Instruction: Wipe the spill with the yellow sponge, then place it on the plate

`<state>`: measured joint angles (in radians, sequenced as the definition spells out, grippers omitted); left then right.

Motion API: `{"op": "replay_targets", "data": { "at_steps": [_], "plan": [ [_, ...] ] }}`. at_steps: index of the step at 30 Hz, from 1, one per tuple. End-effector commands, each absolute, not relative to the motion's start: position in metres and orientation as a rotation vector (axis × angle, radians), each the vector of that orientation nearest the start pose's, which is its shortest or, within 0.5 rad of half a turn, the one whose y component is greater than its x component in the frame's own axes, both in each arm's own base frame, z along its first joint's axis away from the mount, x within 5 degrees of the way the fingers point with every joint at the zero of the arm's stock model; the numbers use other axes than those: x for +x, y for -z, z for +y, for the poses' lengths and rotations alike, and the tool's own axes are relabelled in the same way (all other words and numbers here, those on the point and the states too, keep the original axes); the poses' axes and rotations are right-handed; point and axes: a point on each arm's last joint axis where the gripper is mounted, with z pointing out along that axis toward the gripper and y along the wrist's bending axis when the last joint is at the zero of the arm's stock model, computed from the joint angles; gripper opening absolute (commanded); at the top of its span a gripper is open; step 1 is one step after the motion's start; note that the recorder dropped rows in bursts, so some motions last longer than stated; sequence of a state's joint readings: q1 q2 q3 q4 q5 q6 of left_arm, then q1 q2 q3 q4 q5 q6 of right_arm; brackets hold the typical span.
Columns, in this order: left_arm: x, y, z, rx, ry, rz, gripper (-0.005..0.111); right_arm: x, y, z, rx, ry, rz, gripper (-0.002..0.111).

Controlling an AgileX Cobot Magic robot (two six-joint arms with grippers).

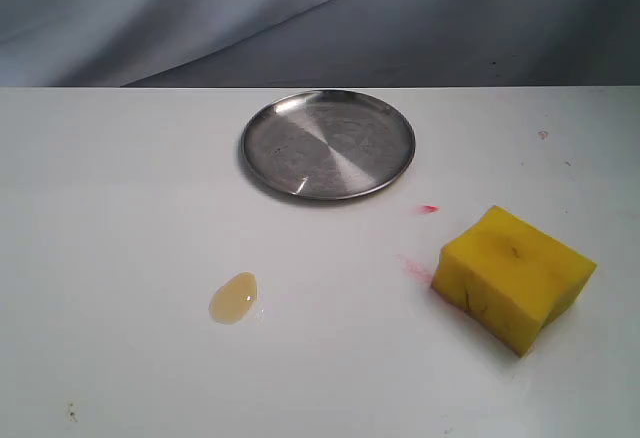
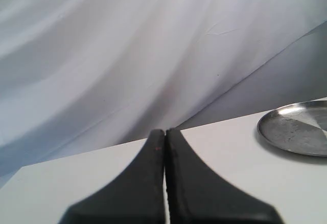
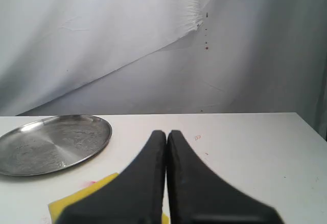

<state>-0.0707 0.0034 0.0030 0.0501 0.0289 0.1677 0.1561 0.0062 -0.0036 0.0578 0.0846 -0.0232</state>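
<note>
The yellow sponge has a flat bottom that should stay free to wipe the spill (image 1: 233, 297). My right gripper needs to grab the sponge by its top side (image 1: 517, 250) next.
The yellow sponge (image 1: 515, 276) lies on the white table at the right, a thick block with dark slits. The spill (image 1: 233, 297), a small amber puddle, sits left of centre near the front. The steel plate (image 1: 328, 144) rests at the back middle, with nothing on it. No gripper shows in the exterior view. In the left wrist view my left gripper (image 2: 165, 132) is shut on nothing, with the plate (image 2: 296, 129) off to one side. My right gripper (image 3: 166, 133) is shut too, held back in front of the sponge (image 3: 82, 198), whose yellow edge peeks out beside the fingers; the plate (image 3: 51, 142) lies beyond.
A pink-red smear (image 1: 414, 266) marks the table beside the sponge, and a small red dot (image 1: 428, 208) lies between sponge and plate. A grey cloth backdrop (image 1: 320, 18) hangs behind the table's far edge.
</note>
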Motion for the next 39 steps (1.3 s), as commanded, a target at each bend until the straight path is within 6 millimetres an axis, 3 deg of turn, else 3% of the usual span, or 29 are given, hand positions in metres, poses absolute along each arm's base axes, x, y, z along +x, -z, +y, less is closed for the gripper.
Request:
{"op": "replay_targets", "data": {
  "at_steps": [1,6,10,13,14,16,19,23,26,30,33,34,35,37,39],
  "plan": [
    [0.056,-0.211,-0.004,0.203,-0.107,1.491,0.000,0.056,-0.205,0.009,-0.094,-0.152,1.570,0.000],
    [0.056,-0.211,-0.004,0.203,-0.107,1.491,0.000,0.056,-0.207,0.009,-0.091,-0.152,1.546,0.000],
    [0.056,-0.211,-0.004,0.203,-0.107,1.491,0.000,0.055,-0.220,0.008,-0.058,-0.173,1.408,0.000],
    [0.056,-0.211,-0.004,0.203,-0.107,1.491,0.000,0.053,-0.230,0.003,0.245,-0.480,1.312,0.000],
    [0.056,-0.211,-0.004,0.203,-0.107,1.491,0.000,0.051,-0.240,0.003,0.293,-0.542,1.294,0.000],
    [0.056,-0.211,-0.004,0.203,-0.107,1.491,0.000,0.045,-0.266,0.006,0.210,-0.503,1.310,0.000],
    [0.056,-0.211,-0.004,0.203,-0.107,1.491,0.000,0.060,-0.286,0.013,0.111,-0.421,1.518,0.000],
    [0.056,-0.211,-0.004,0.203,-0.107,1.491,0.000,0.091,-0.298,0.021,-0.003,-0.322,1.846,0.000],
    [0.056,-0.211,-0.004,0.203,-0.107,1.491,0.000,0.127,-0.312,0.031,-0.138,-0.277,2.102,0.000],
    [0.056,-0.211,-0.004,0.203,-0.107,1.491,0.000,0.166,-0.314,0.045,-0.235,-0.345,2.300,0.002],
    [0.056,-0.211,-0.004,0.203,-0.107,1.491,0.000,0.191,-0.309,0.057,-0.337,-0.428,2.406,0.017],
    [0.056,-0.211,-0.004,0.203,-0.107,1.491,0.000,0.208,-0.301,0.062,-0.372,-0.463,2.493,0.034],
    [0.056,-0.211,-0.004,0.203,-0.107,1.491,0.000,0.215,-0.298,0.063,-0.381,-0.471,2.523,0.042],
    [0.056,-0.211,-0.004,0.203,-0.107,1.491,0.000,0.242,-0.268,0.068,-0.373,-0.487,2.652,0.076],
    [0.056,-0.211,-0.004,0.203,-0.107,1.491,0.000,0.258,-0.244,0.069,-0.375,-0.473,2.715,0.084]
  ]
}}
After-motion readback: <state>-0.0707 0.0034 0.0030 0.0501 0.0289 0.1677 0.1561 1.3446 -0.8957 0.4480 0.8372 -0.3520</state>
